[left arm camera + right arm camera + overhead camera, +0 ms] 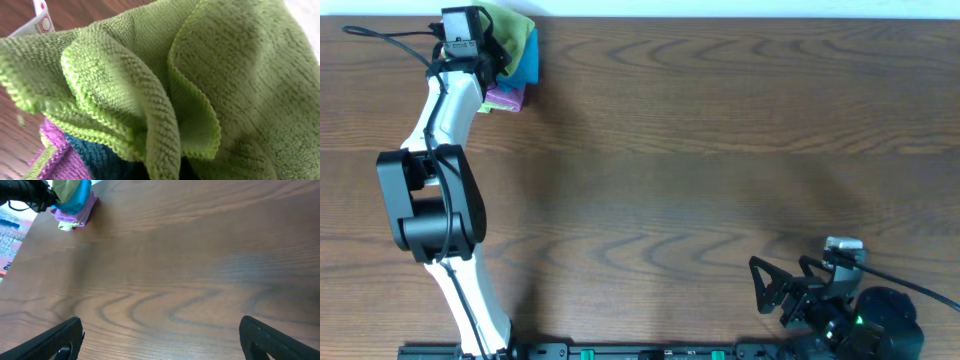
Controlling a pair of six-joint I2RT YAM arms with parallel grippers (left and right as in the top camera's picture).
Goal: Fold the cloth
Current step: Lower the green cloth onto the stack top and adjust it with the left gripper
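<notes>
My left gripper is holding the green cloth [516,24] above the blue and purple cloths and will let it go, since it would rest on the stack.
The light green cloth [516,24] lies bunched on top of a stack at the table's far left corner. In the left wrist view it [225,75] fills the frame in raised folds, and its white tag [42,20] shows at the top left. My left gripper [498,50] is down on the stack. Its fingers are hidden by the cloth, and one fold runs down into the jaws and looks pinched. The cloth also shows in the right wrist view [65,187]. My right gripper [160,340] is open and empty, high over bare table at the front right [770,288].
A bright blue cloth [528,65] and a purple cloth [505,97] lie under the green one and show in the left wrist view [95,155] [55,145]. The table's back edge [720,17] runs right behind the stack.
</notes>
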